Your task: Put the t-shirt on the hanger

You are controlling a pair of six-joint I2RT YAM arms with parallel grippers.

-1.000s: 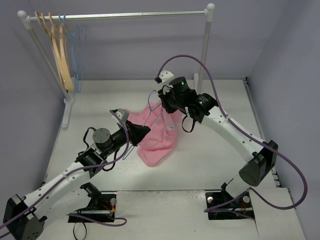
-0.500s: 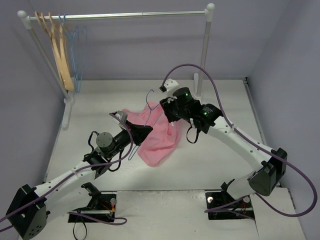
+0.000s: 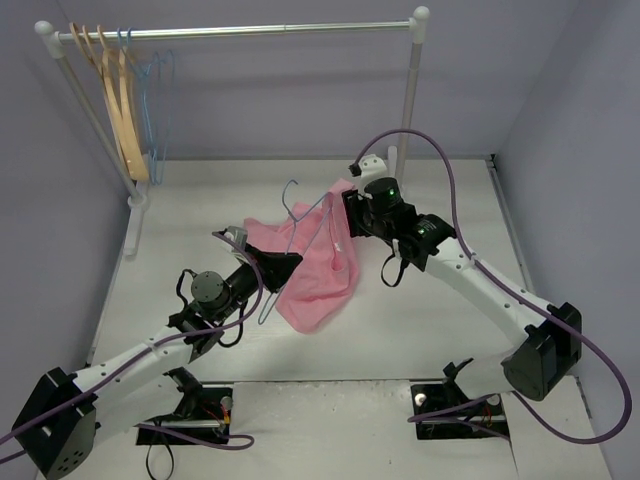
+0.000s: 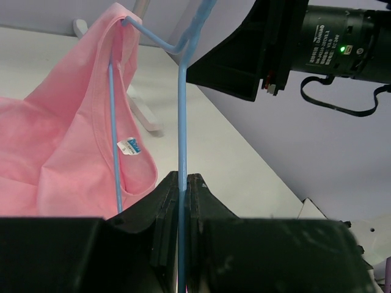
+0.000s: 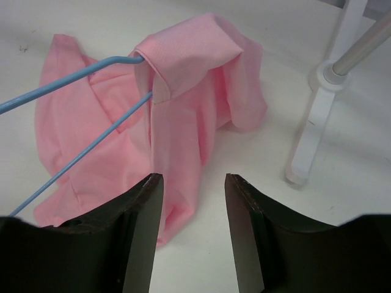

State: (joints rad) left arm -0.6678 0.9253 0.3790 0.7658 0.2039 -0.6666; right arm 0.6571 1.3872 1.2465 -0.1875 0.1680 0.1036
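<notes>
My right gripper pinches the t-shirt's neck edge [image 3: 331,198] [image 5: 156,80] next, where the hanger corner enters, to draw the opening along the hanger.
The pink t-shirt [image 3: 322,272] lies bunched mid-table, its upper part lifted on the pale-blue wire hanger [image 3: 302,222]. My left gripper [image 3: 284,263] is shut on the hanger's wire [image 4: 181,122] and holds it tilted up, hook away from me. One hanger corner sits inside a fold of the t-shirt [image 5: 189,67]. The neck label [image 4: 129,146] shows beside the wire. My right gripper [image 3: 347,207] is part open and empty, its jaws just above the shirt's right edge [image 5: 193,178].
A clothes rack [image 3: 240,32] stands at the back, with tan wooden hangers [image 3: 120,110] and more blue wire hangers [image 3: 157,90] at its left end. Its right post [image 3: 409,95] and white foot [image 5: 317,116] are close behind my right gripper. Walls close in left and right.
My right gripper has drawn back to the right and down, off the shirt. The hanger has tilted up and its hook swung left. The shirt's top corner now hangs on the hanger's end.
</notes>
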